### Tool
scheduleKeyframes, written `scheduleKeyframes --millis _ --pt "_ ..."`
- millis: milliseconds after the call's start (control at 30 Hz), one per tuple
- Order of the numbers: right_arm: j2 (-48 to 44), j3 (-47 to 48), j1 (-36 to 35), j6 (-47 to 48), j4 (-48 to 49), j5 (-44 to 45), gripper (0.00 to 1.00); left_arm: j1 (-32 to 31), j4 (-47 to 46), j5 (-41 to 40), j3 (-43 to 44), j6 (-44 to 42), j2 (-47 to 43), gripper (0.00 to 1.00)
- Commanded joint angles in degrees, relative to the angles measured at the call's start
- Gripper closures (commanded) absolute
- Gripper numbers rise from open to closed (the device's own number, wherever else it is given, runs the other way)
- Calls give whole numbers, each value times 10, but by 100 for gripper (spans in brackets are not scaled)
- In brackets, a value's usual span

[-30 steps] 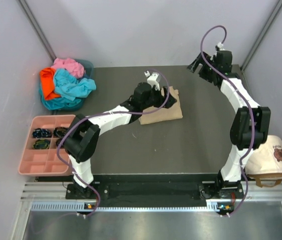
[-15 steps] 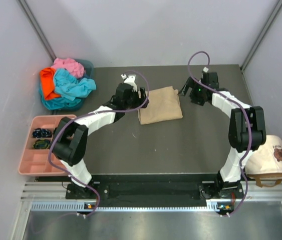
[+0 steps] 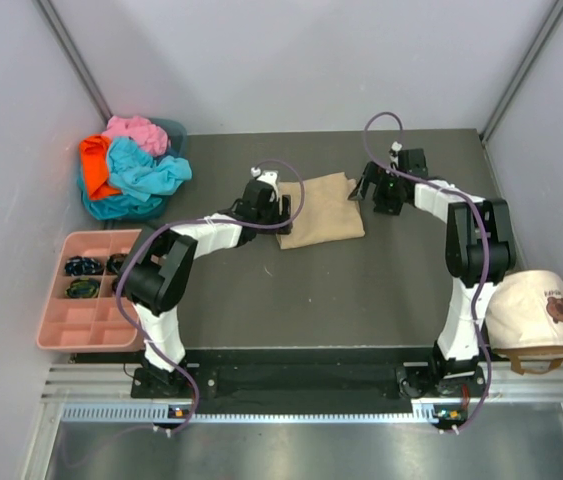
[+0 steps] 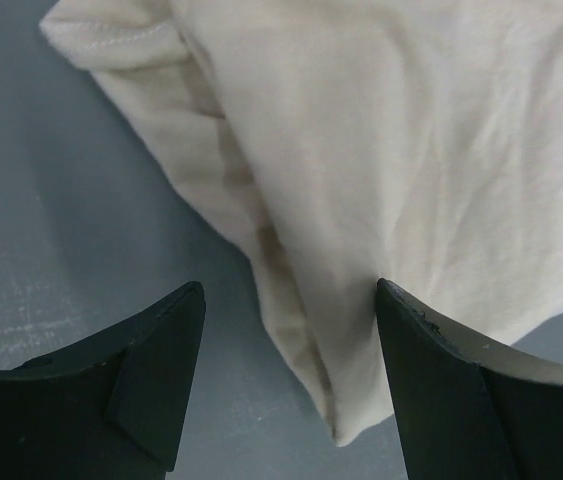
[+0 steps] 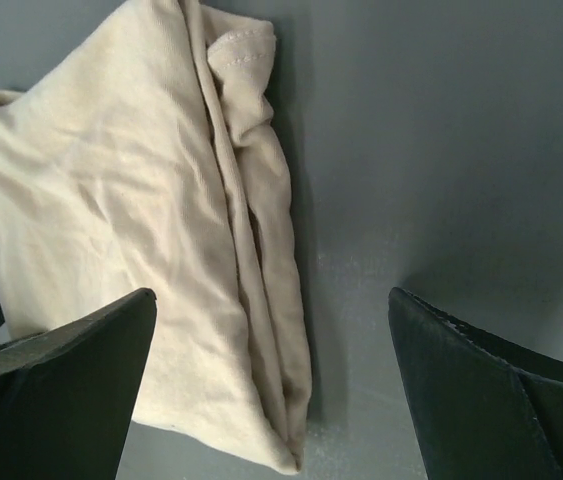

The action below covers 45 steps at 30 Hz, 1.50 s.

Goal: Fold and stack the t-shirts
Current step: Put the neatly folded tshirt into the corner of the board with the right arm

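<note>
I should next grab the tan t-shirt point(image 3: 321, 208) with my right gripper by its folded edge opposite my left gripper, layers pinched together, then draw it aside still folded for stacking.
A folded tan t-shirt point(image 3: 321, 208) lies on the dark table, mid-back. My left gripper point(image 3: 267, 208) is open at its left edge; in the left wrist view the shirt's corner point(image 4: 361, 250) lies between the open fingers point(image 4: 161, 370). My right gripper point(image 3: 379, 190) is open at the shirt's right edge; the right wrist view shows the folded edge point(image 5: 261, 300) between wide-open fingers point(image 5: 481, 390). A pile of turquoise point(image 3: 146, 172), orange point(image 3: 94, 160) and pink point(image 3: 133, 131) t-shirts lies at the back left.
A pink compartment tray point(image 3: 56, 325) with small dark items stands at the left. A cream bag with a brown emblem point(image 3: 536, 315) sits at the right edge. The shirt pile rests in a teal bin point(image 3: 173, 130). Grey walls surround the table.
The left gripper came off the shirt's top and settled low at its left edge. The right arm swung down from the back right corner to the shirt's right edge.
</note>
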<state>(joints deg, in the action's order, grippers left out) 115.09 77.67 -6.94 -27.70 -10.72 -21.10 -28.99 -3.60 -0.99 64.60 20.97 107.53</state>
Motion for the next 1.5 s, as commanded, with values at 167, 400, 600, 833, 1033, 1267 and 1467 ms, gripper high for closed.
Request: scheduleKeyframes --millis 167,400,600,833,1033,1267,1467 --pt "33 23 24 37 -6 -55 1 17 15 -46 20 -23 -2 26" --pt "64 61 24 48 -27 -111 1 32 16 -43 33 -21 17 26" --pt "82 72 24 46 -39 -133 1 32 16 -30 46 -17 30 27" --pt "98 71 16 41 -49 -143 1 32 15 -25 54 -19 44 27" --pt "112 83 -4 47 -67 -139 1 32 19 -22 76 -20 66 27" --pt "132 104 -20 49 -88 -128 1 32 19 -18 82 -20 68 27" --pt "149 115 -31 56 -109 -118 1 32 21 -23 79 -21 66 27"
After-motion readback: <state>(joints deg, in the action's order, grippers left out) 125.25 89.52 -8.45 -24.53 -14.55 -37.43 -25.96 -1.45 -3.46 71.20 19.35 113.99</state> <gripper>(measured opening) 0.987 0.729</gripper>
